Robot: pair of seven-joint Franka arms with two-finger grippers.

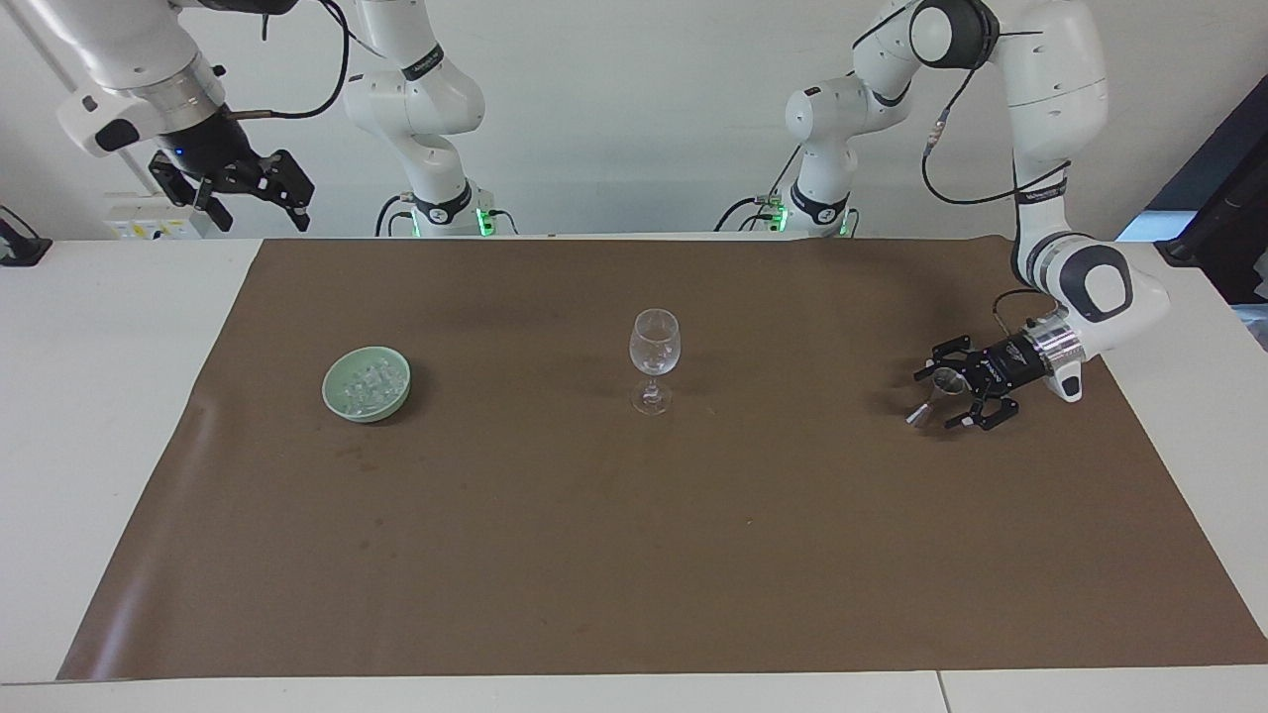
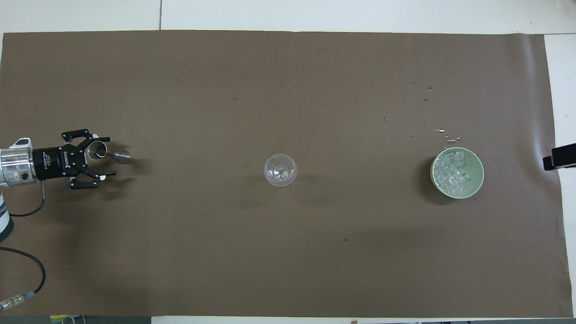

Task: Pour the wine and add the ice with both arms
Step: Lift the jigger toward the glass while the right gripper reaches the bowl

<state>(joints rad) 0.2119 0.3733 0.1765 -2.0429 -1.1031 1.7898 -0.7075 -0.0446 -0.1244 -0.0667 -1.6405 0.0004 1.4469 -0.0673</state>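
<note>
My left gripper's fingers reach past the jigger's upper cup point(image 2: 97, 150) on both sides of the jigger's middle point(image 2: 110, 154). They would hold the jigger if they closed now, so I need to close them.
The silvery jigger point(image 1: 933, 395) stands on the brown mat point(image 1: 634, 555) toward the left arm's end; no liquid shows in it. It also shows in the overhead view point(image 2: 97, 150). My left gripper point(image 1: 936, 399) lies low and level, open, with its fingers on either side of the jigger and not closed on it point(image 2: 109, 156). The clear wine glass point(image 1: 654, 361) stands mid-mat point(image 2: 280, 170). Ice cubes point(image 1: 369, 381) fill the pale green bowl point(image 1: 330, 391) toward the right arm's end point(image 2: 452, 173). My right gripper point(image 1: 253, 203) waits open, raised over the table's corner.
Small wet drops point(image 2: 443, 132) lie on the mat just farther from the robots than the bowl point(image 2: 480, 173). White table point(image 1: 99, 396) borders the mat. A black tip of the right gripper point(image 2: 558, 162) shows at the overhead view's edge.
</note>
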